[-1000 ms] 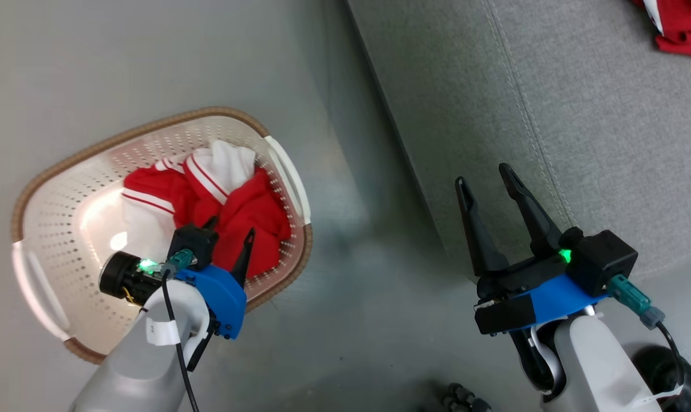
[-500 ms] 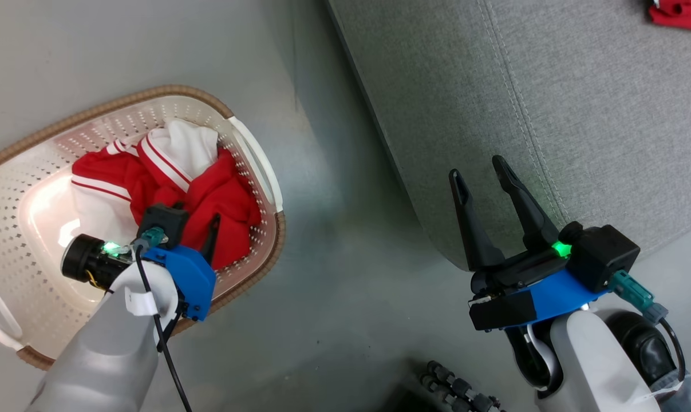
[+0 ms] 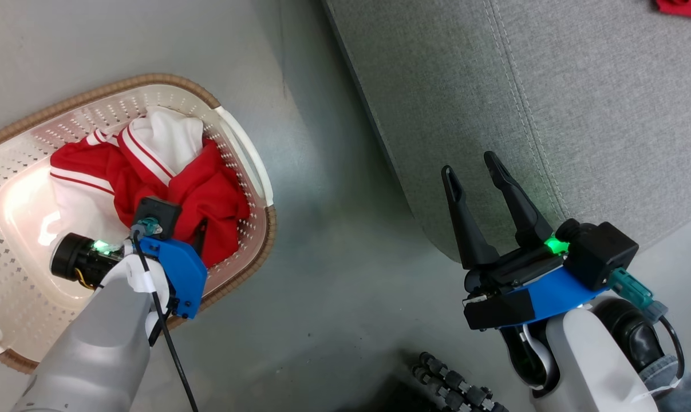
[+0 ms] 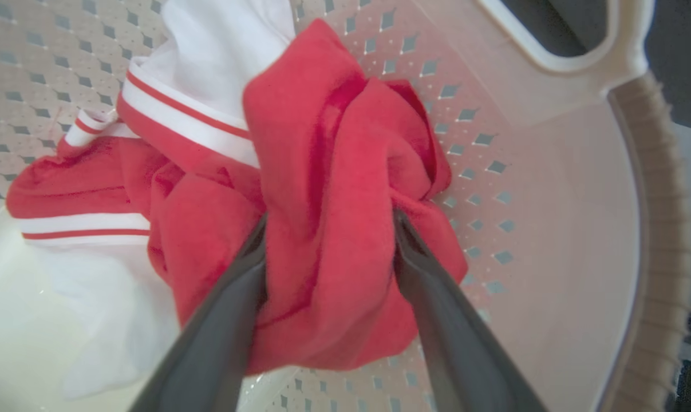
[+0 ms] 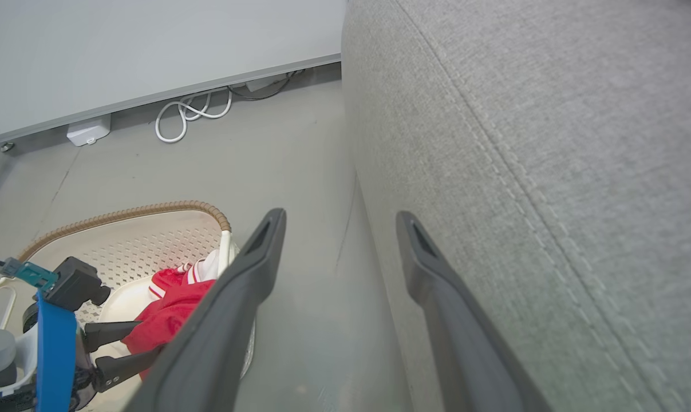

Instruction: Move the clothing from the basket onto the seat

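Next, my left gripper grabs the clothing by its raised red fold, while the white panel lies slack in the basket.
The red and white clothing lies bunched in the cream perforated basket on the floor at the left. My left gripper is down in the pile. In the left wrist view the left gripper stands open, its fingers pressed in on either side of a raised red fold of the clothing. My right gripper hangs open and holds nothing, over the edge of the grey seat. A further red garment lies on the seat at the top right.
Bare grey floor separates the basket from the seat. In the right wrist view, white cables and a small white box lie along the wall's foot beyond the basket. A black ribbed part shows at the head view's bottom edge.
The camera has shifted, sliding the picture left and up. My left gripper has sunk deeper into the clothing, its fingers now buried in the red fold. The right gripper kept its pose.
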